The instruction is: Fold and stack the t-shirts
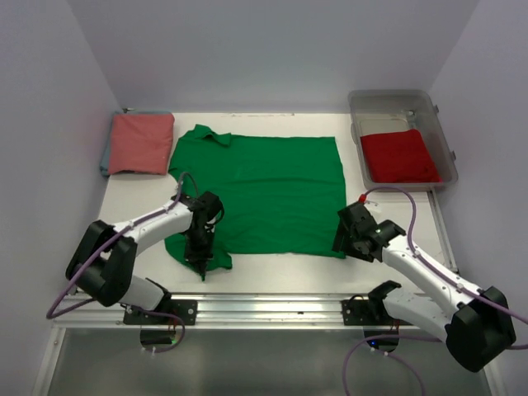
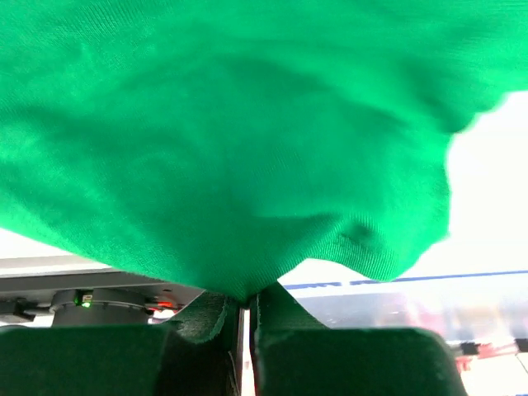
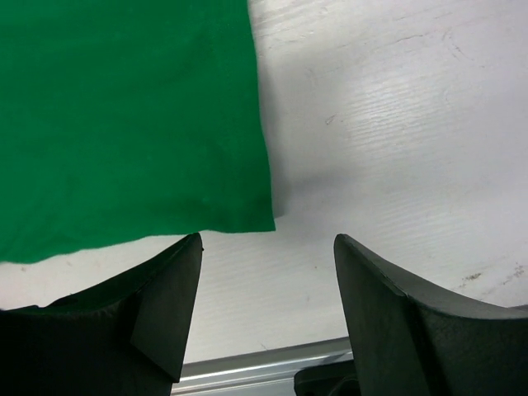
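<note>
My left gripper holds the sleeve of the green t-shirt. My right gripper will next grab the t-shirt's near corner, opposite that sleeve, to fold its near side over.
The bright green collared t-shirt (image 1: 272,190) lies spread flat across the middle of the table. My left gripper (image 1: 201,262) is at its near-left sleeve and shut on the cloth. In the left wrist view the green cloth (image 2: 247,148) fills the frame and runs down into my left gripper (image 2: 247,301), whose jaws are pressed together. My right gripper (image 1: 341,239) stands open at the shirt's near-right corner. In the right wrist view that corner (image 3: 247,214) lies just ahead of the right gripper (image 3: 268,243), with bare table between the fingers. A folded salmon-pink t-shirt (image 1: 142,143) sits at the back left. A folded red t-shirt (image 1: 399,155) lies at the back right.
The red shirt rests inside a clear plastic bin (image 1: 444,144) at the back right corner. The pink shirt lies on a grey-blue tray (image 1: 106,157). A metal rail (image 1: 264,309) runs along the near table edge by the arm bases. White walls close in three sides.
</note>
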